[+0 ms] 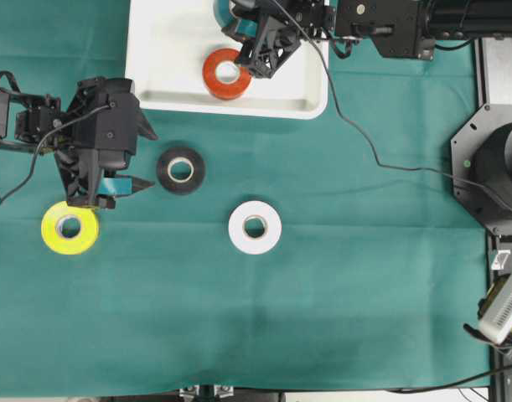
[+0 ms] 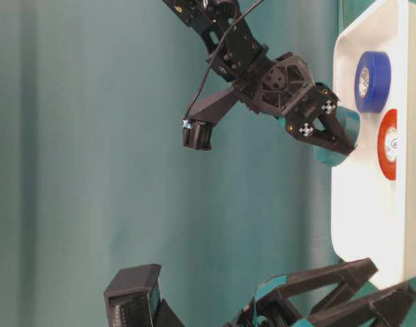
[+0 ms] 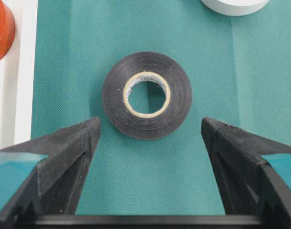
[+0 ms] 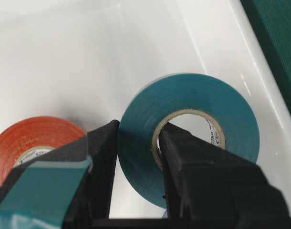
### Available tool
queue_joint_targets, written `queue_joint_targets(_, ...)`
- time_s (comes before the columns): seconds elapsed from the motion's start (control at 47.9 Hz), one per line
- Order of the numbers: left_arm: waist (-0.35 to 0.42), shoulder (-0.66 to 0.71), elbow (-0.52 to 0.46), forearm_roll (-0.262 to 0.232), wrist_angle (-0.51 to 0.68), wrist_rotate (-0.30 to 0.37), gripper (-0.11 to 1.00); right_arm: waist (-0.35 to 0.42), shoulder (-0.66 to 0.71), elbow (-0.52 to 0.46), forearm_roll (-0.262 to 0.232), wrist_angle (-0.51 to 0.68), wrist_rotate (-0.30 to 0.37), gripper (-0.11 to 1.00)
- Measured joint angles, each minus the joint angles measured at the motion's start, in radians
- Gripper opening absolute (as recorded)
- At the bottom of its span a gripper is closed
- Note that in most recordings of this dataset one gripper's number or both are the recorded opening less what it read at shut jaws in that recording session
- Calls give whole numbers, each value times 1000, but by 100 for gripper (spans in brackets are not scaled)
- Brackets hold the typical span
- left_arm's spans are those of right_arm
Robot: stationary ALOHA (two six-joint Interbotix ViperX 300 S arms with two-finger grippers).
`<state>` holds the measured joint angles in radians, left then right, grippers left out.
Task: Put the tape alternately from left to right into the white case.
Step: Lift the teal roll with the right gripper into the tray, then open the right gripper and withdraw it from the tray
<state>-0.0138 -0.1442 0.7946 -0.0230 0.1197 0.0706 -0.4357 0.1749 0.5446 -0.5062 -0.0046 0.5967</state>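
The teal tape roll is held inside the case's outline, over the bottom of the white case [image 1: 172, 84] [image 4: 102, 62], so my right gripper opens next.
The white case [image 1: 172, 84] lies at the back of the green cloth, with a red tape roll [image 1: 226, 74] and a blue roll [image 2: 371, 80] inside it. My right gripper [image 4: 138, 133] hangs over the case, shut on the wall of a teal tape roll [image 4: 193, 138], one finger in the core and one outside. A black tape roll [image 3: 146, 94] lies flat on the cloth just ahead of my left gripper [image 3: 150, 126], which is open and apart from the roll with nothing between its fingers. In the overhead view the left gripper [image 1: 152, 159] is left of the black roll [image 1: 181, 170].
A yellow roll [image 1: 69, 228] lies at the left beside my left arm, and a white roll [image 1: 255, 227] lies mid-table. The case rim [image 3: 21, 71] runs close to the black roll. A cable [image 1: 364, 134] trails from the right arm across the cloth.
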Motion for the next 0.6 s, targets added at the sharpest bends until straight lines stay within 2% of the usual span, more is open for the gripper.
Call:
queue_joint_targets(0.167, 0, 0, -2, -2, -2, -2, 40, 0, 0, -8, 0, 0, 0, 25)
queue_joint_targets(0.334, 0, 0, -2, 0, -2, -2, 40, 0, 2, -9, 0, -2, 0, 72)
queue_joint_targets(0.375, 0, 0, -2, 0, -2, -2, 40, -2, 2, -11, 0, -2, 0, 79)
queue_joint_targets(0.605, 0, 0, -2, 0, -2, -2, 41, 0, 0, -11, 0, -2, 2, 78)
